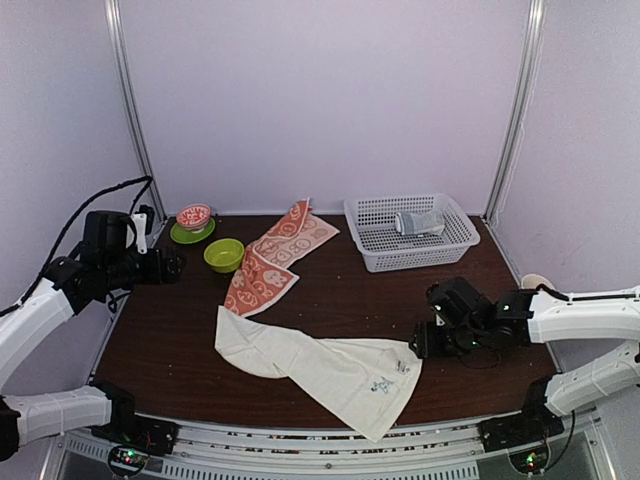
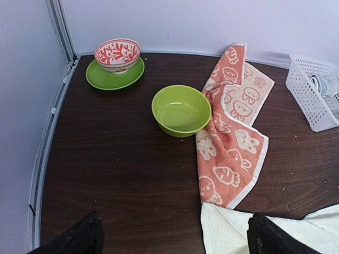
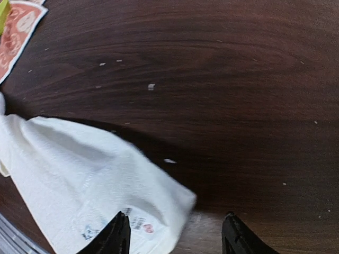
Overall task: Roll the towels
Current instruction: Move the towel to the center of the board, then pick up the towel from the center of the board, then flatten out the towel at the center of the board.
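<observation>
My right gripper grips the loose corner of the cream-white towel (image 1: 330,370) near the small blue mark next, to spread and fold the towel for rolling.
The cream-white towel (image 1: 330,370) lies crumpled and stretched out across the front of the table, and its near end hangs over the front edge. Its corner with the small blue mark (image 1: 383,385) is next to my right gripper (image 1: 425,340). In the right wrist view this gripper (image 3: 177,238) is open, and the blurred towel corner (image 3: 79,174) lies loose by the left finger. The orange-red patterned towel (image 1: 272,262) lies rumpled behind it, touching the cream towel's far tip (image 2: 228,233). My left gripper (image 2: 175,238) hovers wide open and empty over the left part of the table.
A green bowl (image 1: 224,254) touches the orange towel (image 2: 233,137). A red patterned bowl (image 1: 193,216) sits on a green plate (image 1: 190,237) at the back left. A white basket (image 1: 400,262) at the back right holds a grey cloth bundle (image 1: 418,222).
</observation>
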### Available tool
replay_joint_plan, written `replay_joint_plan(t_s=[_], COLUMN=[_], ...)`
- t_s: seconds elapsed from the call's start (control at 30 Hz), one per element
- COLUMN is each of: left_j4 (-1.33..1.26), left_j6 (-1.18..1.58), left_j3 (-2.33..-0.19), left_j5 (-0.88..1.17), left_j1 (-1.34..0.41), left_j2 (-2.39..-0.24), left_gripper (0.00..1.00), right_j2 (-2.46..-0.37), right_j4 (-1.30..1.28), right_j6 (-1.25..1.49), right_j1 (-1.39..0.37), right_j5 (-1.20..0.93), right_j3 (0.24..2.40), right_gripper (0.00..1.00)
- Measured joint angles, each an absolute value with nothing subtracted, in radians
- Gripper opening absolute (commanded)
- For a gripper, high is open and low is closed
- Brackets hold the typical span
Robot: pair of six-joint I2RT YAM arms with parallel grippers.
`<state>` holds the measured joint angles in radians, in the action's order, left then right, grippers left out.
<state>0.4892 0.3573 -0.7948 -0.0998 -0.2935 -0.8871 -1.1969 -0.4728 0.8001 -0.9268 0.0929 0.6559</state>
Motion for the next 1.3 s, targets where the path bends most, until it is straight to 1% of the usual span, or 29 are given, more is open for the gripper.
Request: replay_joint_plan(t_s=[0.07, 0.17, 0.23, 0.3, 0.33, 0.43, 0.5, 0.53, 0.57, 0.7, 0.8, 1.0, 1.07, 1.13, 1.23, 1.3], left_j4=[0.489, 0.489, 0.489, 0.489, 0.489, 0.489, 0.489, 0.489, 0.489, 0.489, 0.490, 0.512, 0.516, 0.521, 0.524, 0.520], left_j6=[0.357, 0.357, 0.357, 0.358, 0.358, 0.358, 0.358, 0.360, 0.363, 0.382, 0.410, 0.466, 0.487, 0.505, 0.527, 0.537], left_j3=[-0.795, -0.795, -0.797, -0.797, -0.797, -0.797, -0.797, -0.797, -0.797, -0.797, -0.797, -0.797, -0.797, -0.799, -0.820, -0.833], left_j5=[-0.097, -0.093, -0.089, -0.086, -0.085, -0.083, -0.082, -0.082, -0.081, -0.054, -0.028, -0.018, -0.017, -0.017, -0.022, -0.024], left_j1=[-0.293, -0.293, -0.294, -0.293, -0.294, -0.294, -0.293, -0.294, -0.293, -0.294, -0.295, -0.335, -0.344, -0.347, -0.347, -0.347], left_j2=[-0.892, -0.896, -0.898, -0.899, -0.899, -0.899, -0.899, -0.899, -0.899, -0.914, -0.960, -1.106, -1.128, -1.136, -1.132, -1.116], left_gripper=[0.96, 0.96, 0.96, 0.96, 0.96, 0.96, 0.96, 0.96, 0.96, 0.93, 0.89, 0.88, 0.88, 0.88, 0.88, 0.88], right_j2=[-1.169, -1.172, -1.193, -1.216, -1.225, -1.248, -1.261, -1.266, -1.271, -1.266, -1.203, -0.929, -0.851, -0.791, -0.757, -0.741], right_j4=[-0.446, -0.405, -0.363, -0.319, -0.300, -0.261, -0.247, -0.243, -0.241, -0.258, -0.297, -0.383, -0.405, -0.431, -0.426, -0.399], right_j6=[0.839, 0.868, 0.881, 0.895, 0.899, 0.908, 0.908, 0.910, 0.905, 0.867, 0.797, 0.659, 0.628, 0.590, 0.538, 0.506], right_j1=[-0.875, -0.832, -0.822, -0.817, -0.814, -0.802, -0.796, -0.794, -0.793, -0.792, -0.817, -0.906, -0.908, -0.908, -0.908, -0.908], right_j5=[0.079, 0.042, 0.006, -0.023, -0.032, -0.049, -0.055, -0.055, -0.055, -0.051, -0.053, -0.102, -0.113, -0.137, -0.207, -0.250], right_j3=[0.588, 0.542, 0.536, 0.535, 0.535, 0.535, 0.533, 0.533, 0.533, 0.540, 0.548, 0.643, 0.699, 0.799, 0.988, 1.069], right_gripper=[0.61, 0.59, 0.56, 0.51, 0.48, 0.32, 0.18, 0.04, 0.00, 0.00, 0.00, 0.00, 0.00, 0.00, 0.00, 0.00])
